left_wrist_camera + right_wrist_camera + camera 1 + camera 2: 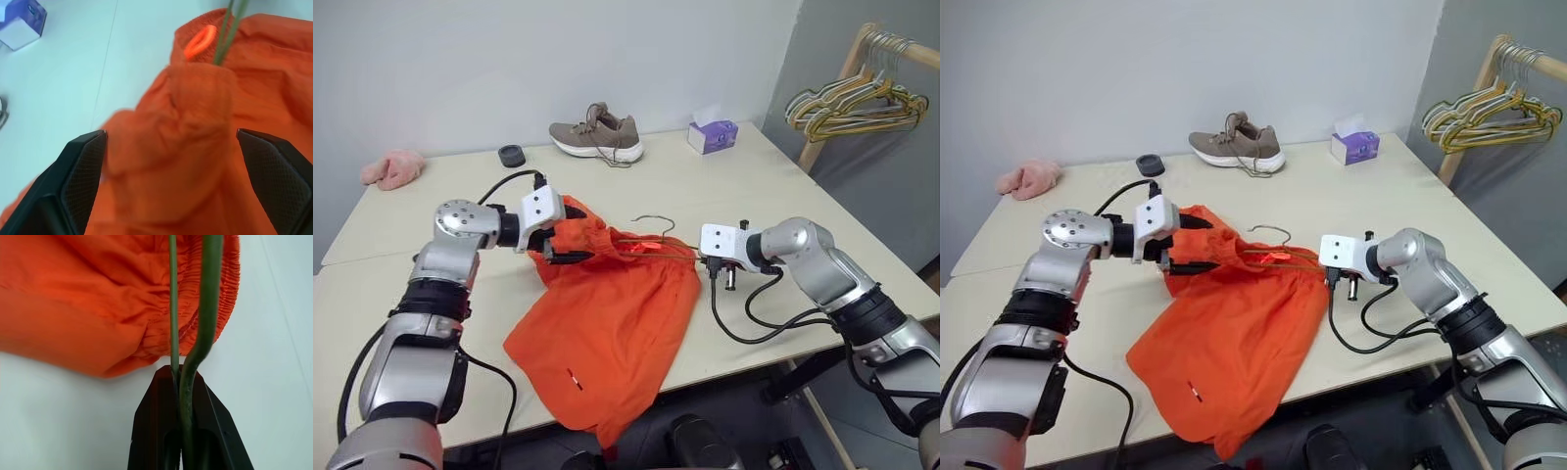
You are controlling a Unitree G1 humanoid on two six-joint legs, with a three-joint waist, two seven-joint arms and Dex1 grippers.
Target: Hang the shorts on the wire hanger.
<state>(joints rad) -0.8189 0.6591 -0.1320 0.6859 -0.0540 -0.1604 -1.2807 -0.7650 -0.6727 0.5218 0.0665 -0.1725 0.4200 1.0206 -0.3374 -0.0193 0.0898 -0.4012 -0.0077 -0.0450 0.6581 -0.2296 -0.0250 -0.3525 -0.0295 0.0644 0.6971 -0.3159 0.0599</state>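
Note:
My left gripper grips the orange shorts by the gathered waistband end [578, 233] [171, 161] next, where the cloth bunches up, since the shorts' legs lie flat and slack.
The orange shorts [607, 333] lie on the table, their lower part draped over the near edge. The wire hanger [656, 223] is threaded into the bunched waistband, and its hook sticks up above the fabric. My left gripper [570, 235] is open at the left end of the waistband, with one finger on each side of the gathered cloth [186, 147]. My right gripper [700, 257] is shut on the wire hanger's right corner [172, 308], just outside the elastic hem. The drawstring loop [200, 40] lies beside the wire.
A brown shoe [599, 135], a purple tissue box [713, 135], a black round cap [512, 155] and a pink soft thing [393, 168] sit along the far side of the table [431, 323]. A wooden rack of coloured hangers [857, 103] stands at the right.

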